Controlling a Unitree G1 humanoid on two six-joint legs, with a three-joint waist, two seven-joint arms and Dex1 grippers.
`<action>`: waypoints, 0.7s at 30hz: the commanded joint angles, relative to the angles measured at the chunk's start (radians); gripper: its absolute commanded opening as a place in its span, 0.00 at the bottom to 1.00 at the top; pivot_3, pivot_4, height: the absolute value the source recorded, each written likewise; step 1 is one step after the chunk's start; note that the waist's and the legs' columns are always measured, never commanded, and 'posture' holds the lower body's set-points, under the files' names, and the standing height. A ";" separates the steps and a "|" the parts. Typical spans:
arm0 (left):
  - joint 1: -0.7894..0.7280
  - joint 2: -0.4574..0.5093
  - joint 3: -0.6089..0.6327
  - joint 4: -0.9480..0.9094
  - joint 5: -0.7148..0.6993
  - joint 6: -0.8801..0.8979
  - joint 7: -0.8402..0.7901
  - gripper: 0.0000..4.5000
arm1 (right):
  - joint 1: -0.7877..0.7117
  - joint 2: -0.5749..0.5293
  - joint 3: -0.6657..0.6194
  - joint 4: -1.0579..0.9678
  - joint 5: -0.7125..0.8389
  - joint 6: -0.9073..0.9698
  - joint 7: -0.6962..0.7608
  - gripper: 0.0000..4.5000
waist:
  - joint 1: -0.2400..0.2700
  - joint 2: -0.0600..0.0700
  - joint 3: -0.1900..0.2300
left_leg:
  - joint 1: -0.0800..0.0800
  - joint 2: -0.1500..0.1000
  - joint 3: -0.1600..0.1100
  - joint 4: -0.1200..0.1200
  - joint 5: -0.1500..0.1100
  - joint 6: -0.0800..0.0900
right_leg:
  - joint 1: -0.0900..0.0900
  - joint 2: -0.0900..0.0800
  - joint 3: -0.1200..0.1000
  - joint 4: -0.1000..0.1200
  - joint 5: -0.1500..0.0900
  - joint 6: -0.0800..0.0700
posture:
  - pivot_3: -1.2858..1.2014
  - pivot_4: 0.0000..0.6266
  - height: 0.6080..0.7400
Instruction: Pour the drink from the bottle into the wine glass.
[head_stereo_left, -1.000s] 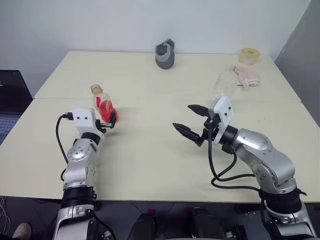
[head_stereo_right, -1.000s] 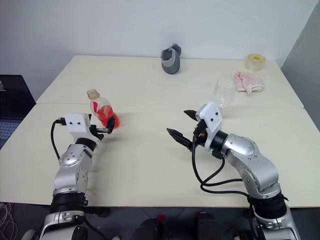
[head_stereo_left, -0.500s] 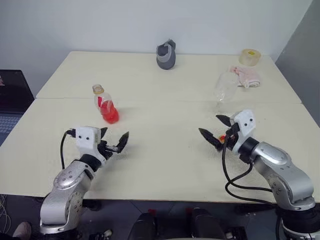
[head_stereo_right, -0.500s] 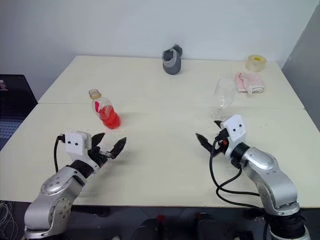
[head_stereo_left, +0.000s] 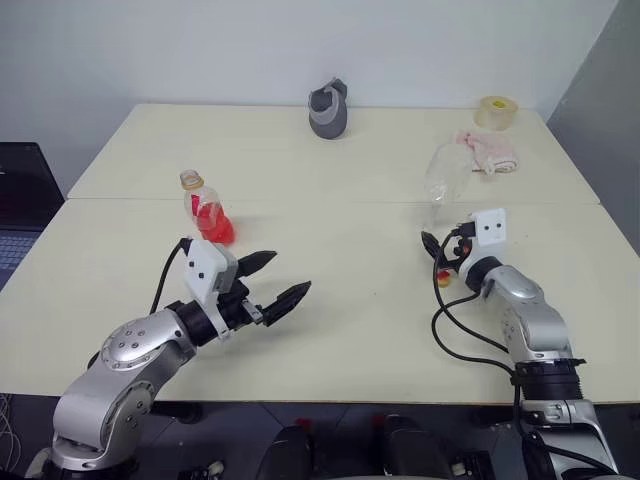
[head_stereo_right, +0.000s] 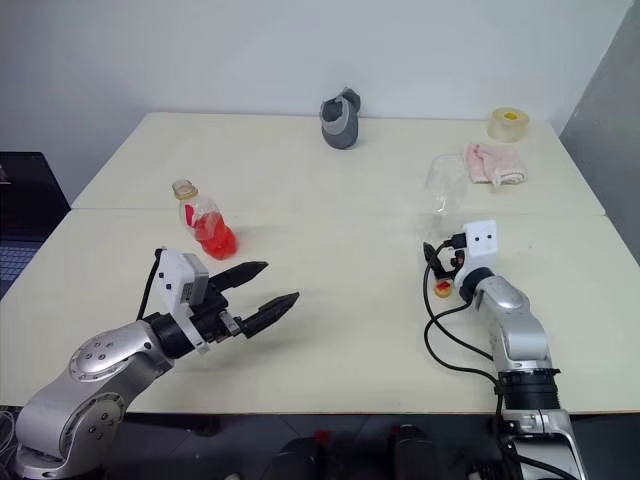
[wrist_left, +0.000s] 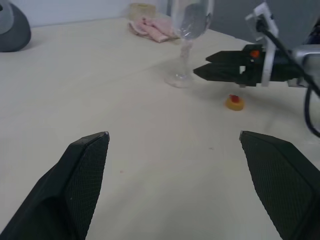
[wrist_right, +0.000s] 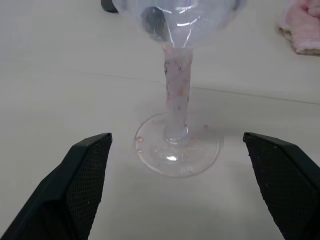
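Observation:
The tabletop shows between my fingers and the glass's stem (wrist_right: 177, 95) in the right wrist view, so it isn't time to close yet. My right gripper should first move toward the glass's stem.
The bottle (head_stereo_left: 203, 205) stands upright on the left of the table with red drink (head_stereo_left: 214, 228) in its bulbous base. My left gripper (head_stereo_left: 288, 273) is open and empty, nearer the front edge and to the right of the bottle, pointing toward the table's right side. The wine glass (head_stereo_left: 446, 176) stands upright on the right and looks empty. My right gripper (head_stereo_left: 434, 254) is open just in front of its foot, touching nothing; in the right wrist view the stem (wrist_right: 177, 90) and foot (wrist_right: 176, 150) sit centred between my fingers.
A small yellow-orange cap (head_stereo_left: 443, 277) lies on the table (head_stereo_left: 330, 330) beside my right gripper. A grey cup-like object (head_stereo_left: 328, 110) stands at the back centre. A pink cloth (head_stereo_left: 490, 150) and a tape roll (head_stereo_left: 496, 111) lie at the back right. A seam crosses the table.
My left gripper pulled back from the bottle toward the front edge and swung to point right. My right gripper moved right and forward to the wine glass. Both stayed open.

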 joint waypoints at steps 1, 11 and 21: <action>0.005 0.020 0.007 -0.032 -0.019 -0.011 -0.029 0.99 | -0.060 0.013 -0.015 0.074 -0.019 -0.077 0.001 1.00 | 0.000 0.000 0.000 | 0.000 0.000 0.000 0.000 0.000 0.000 | 0.000 0.000 0.000 0.000 0.000 0.000 | 0.52 0.24 1.00; 0.017 0.021 -0.005 -0.005 0.003 -0.035 -0.044 0.99 | -0.255 0.074 -0.063 0.477 -0.032 -0.263 -0.023 1.00 | -0.007 0.000 0.000 | 0.000 0.000 0.000 0.000 0.000 0.000 | 0.000 0.000 0.000 0.000 0.000 0.000 | 0.52 0.24 1.00; 0.033 0.010 0.005 -0.009 0.011 -0.045 -0.020 1.00 | -0.339 0.098 -0.080 0.635 -0.031 -0.363 -0.021 0.56 | -0.013 0.001 0.000 | 0.000 0.000 0.000 0.000 0.000 0.000 | 0.000 0.000 0.000 0.000 0.000 0.000 | 0.52 0.24 1.00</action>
